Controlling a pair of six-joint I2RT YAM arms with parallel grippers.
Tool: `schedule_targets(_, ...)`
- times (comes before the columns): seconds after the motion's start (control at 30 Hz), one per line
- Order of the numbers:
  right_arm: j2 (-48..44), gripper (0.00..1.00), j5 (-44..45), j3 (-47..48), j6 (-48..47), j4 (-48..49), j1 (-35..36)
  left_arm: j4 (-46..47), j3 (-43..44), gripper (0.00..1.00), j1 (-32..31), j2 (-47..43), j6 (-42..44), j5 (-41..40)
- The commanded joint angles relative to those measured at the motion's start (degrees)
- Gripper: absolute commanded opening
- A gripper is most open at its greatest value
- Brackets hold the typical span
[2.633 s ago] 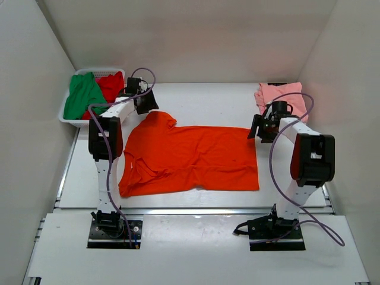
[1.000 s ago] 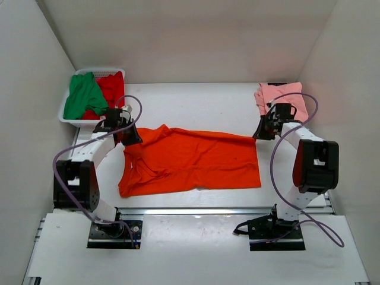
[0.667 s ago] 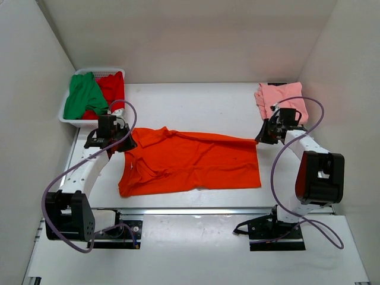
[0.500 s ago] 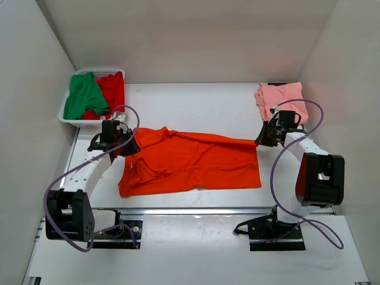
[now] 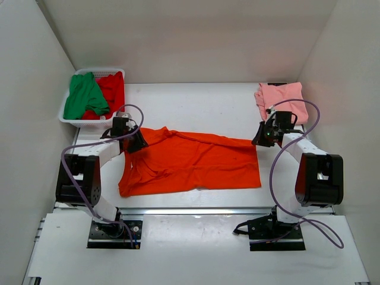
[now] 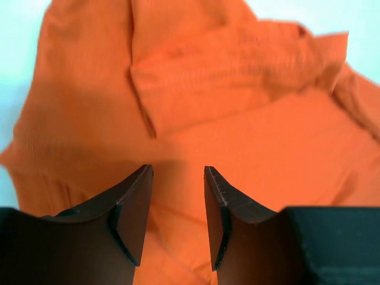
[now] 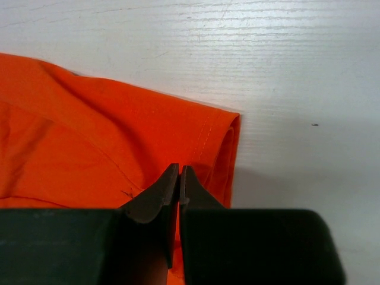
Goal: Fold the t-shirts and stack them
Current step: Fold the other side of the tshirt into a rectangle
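Observation:
My left gripper will next fold the orange t-shirt (image 5: pixel 196 161) lengthwise, grabbing its folded-in sleeve's hem corner.
An orange t-shirt (image 5: pixel 196 161) lies spread across the middle of the table. My left gripper (image 5: pixel 136 144) hovers over its rumpled far-left sleeve and collar area (image 6: pixel 225 71); its jaws are open, with only cloth below them (image 6: pixel 178 173). My right gripper (image 5: pixel 259 140) is shut at the shirt's far-right corner (image 7: pixel 179 168), where a crease runs to its tips beside the curled hem (image 7: pixel 230 148). A folded pink t-shirt (image 5: pixel 282 98) lies at the back right. A green t-shirt (image 5: pixel 83 98) and a red t-shirt (image 5: pixel 111 88) lie in the basket.
The white plastic basket (image 5: pixel 66 116) stands at the back left corner, just behind the left arm. White walls close in the table on three sides. Purple cables loop off both arms.
My left gripper has moved well forward over the orange shirt's left end, its jaws less wide open than before. The right gripper has shut at the far-right corner.

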Motion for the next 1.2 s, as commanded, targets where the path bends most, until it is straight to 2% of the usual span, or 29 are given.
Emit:
schedule_targets(0.0,-0.3,0.0,-0.6,-0.5,-0.1,2.0,0.3,4.2,3.4,0.52,0.3,1.3,-2.0,-2.0)
schedule_targets(0.7,0.7,0.0,-1.1,-0.3,-0.4,2.9,-0.2,-1.0,11.8,0.54,-1.9,12.3,-1.5,-6.0)
schedule_targets(0.8,0.8,0.0,-1.1,-0.2,-0.5,3.0,-0.3,-1.5,12.5,0.41,-2.3,12.9,-1.2,-6.0)
schedule_targets(0.87,0.7,0.0,-1.1,-0.3,-0.4,2.9,-0.3,-1.2,12.4,0.13,-1.9,13.0,-1.3,-4.3)
schedule_targets(0.9,0.7,0.0,-0.9,-0.5,-0.2,2.9,0.1,-1.0,12.5,0.07,-1.7,12.8,-1.6,-3.7)
schedule_targets(1.07,1.2,0.0,-1.1,-0.3,0.0,2.8,-0.1,-2.8,13.7,0.0,-1.7,10.1,-1.5,-4.0)
schedule_targets(1.17,1.4,0.0,-1.1,0.0,-0.4,3.4,-0.5,-4.4,14.8,0.0,-1.4,7.8,-1.2,-3.0)
